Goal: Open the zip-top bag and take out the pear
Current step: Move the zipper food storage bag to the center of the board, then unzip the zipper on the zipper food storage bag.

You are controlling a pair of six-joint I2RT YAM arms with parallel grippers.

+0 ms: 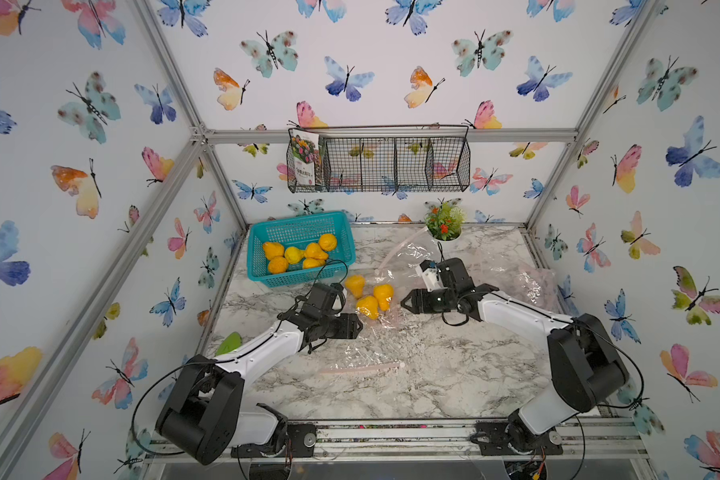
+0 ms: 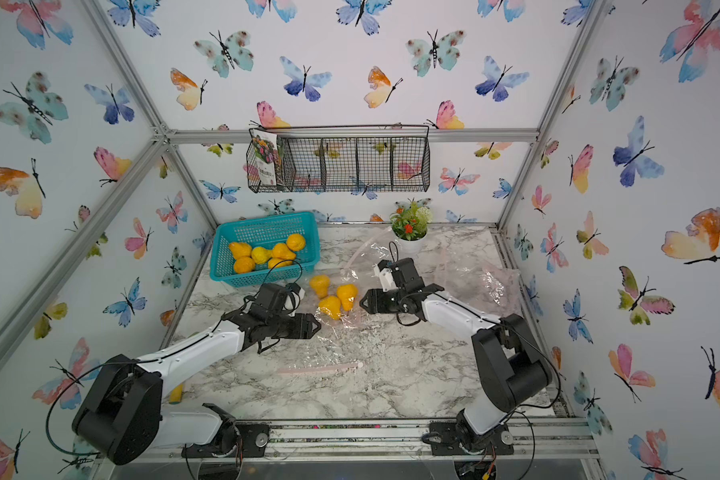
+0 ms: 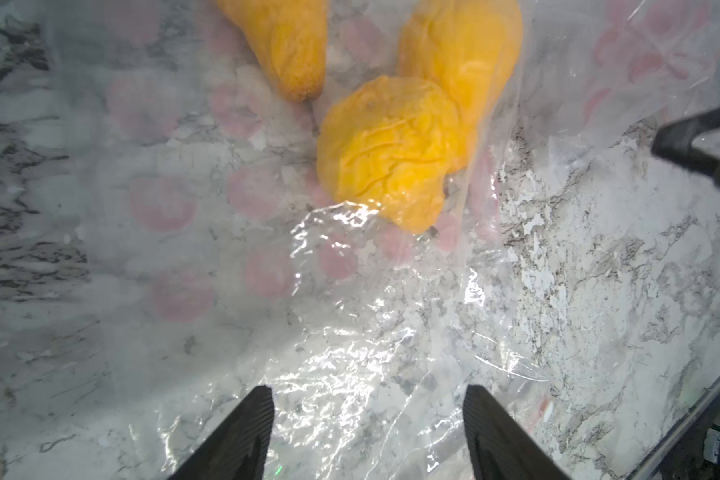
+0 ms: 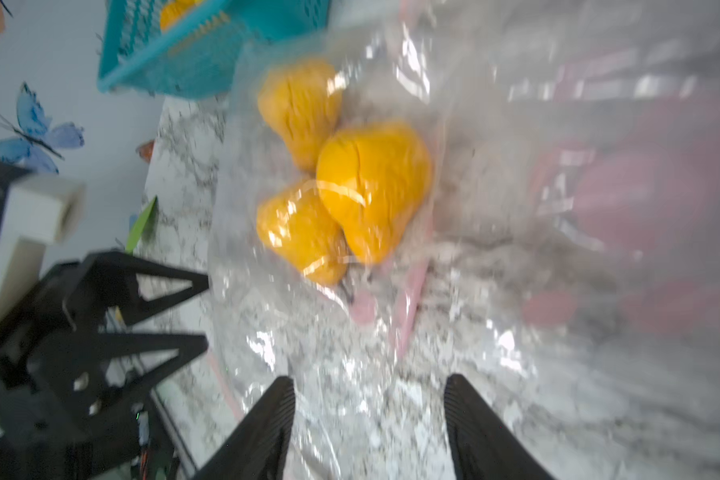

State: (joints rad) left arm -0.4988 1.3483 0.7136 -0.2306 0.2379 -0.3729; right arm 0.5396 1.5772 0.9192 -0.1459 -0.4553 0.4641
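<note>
The zip-top bag should next be grabbed by my right gripper at the white-ended corner of its pink edge, to hand that edge to my left gripper for opening.
Three yellow pears lie together mid-table under the clear, pink-dotted plastic of the zip-top bag. My left gripper hangs just left of the pears, over crinkled plastic, open with nothing between its fingers. My right gripper points at the pears from the right, open and empty as well. In the left wrist view the nearest pear lies ahead of the fingertips. The right wrist view is blurred.
A teal basket holding several pears stands at the back left. A potted plant sits at the back. Other clear plastic lies at the right and back. A wire basket hangs on the back wall.
</note>
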